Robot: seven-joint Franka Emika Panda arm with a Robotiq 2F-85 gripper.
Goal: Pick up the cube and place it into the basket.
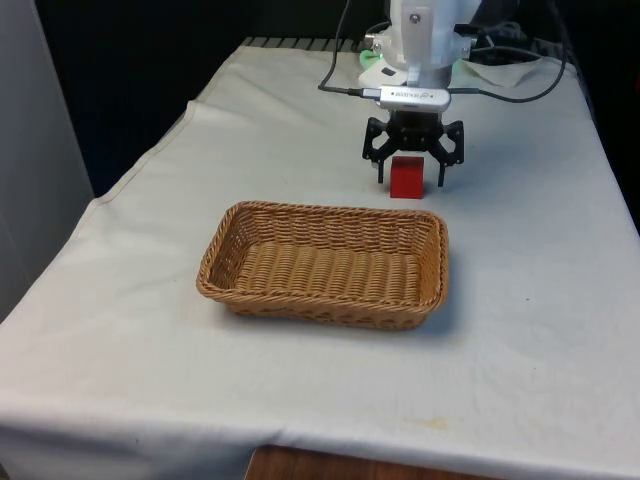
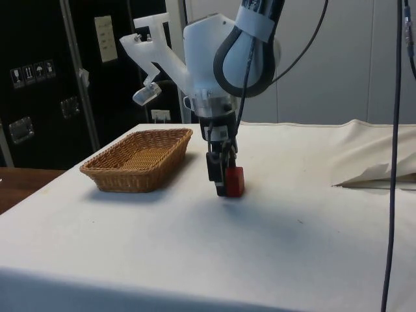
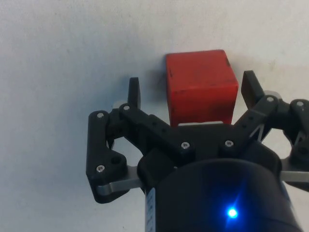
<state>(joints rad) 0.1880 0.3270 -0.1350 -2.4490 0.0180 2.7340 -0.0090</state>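
Observation:
My gripper is to grab the red cube (image 1: 406,178) next by the cube's two opposite sides, to place it into the wicker basket.
A red cube (image 1: 406,178) rests on the white cloth just behind the far rim of the wicker basket (image 1: 330,213). My gripper (image 1: 411,178) is lowered over the cube and open, with one finger on either side of it. In the wrist view the cube (image 3: 200,82) sits between the fingertips (image 3: 133,91) of the gripper (image 3: 192,92), with a gap on one side and the other finger close to it. From the side, the gripper (image 2: 223,186) reaches down to the cloth around the cube (image 2: 235,181), beside the basket (image 2: 133,177).
Black cables (image 1: 500,90) hang in the air from the arm. A raised fold of cloth (image 2: 374,170) sits at the table's far side in the side view. The table's near edge (image 1: 330,445) runs in front of the basket.

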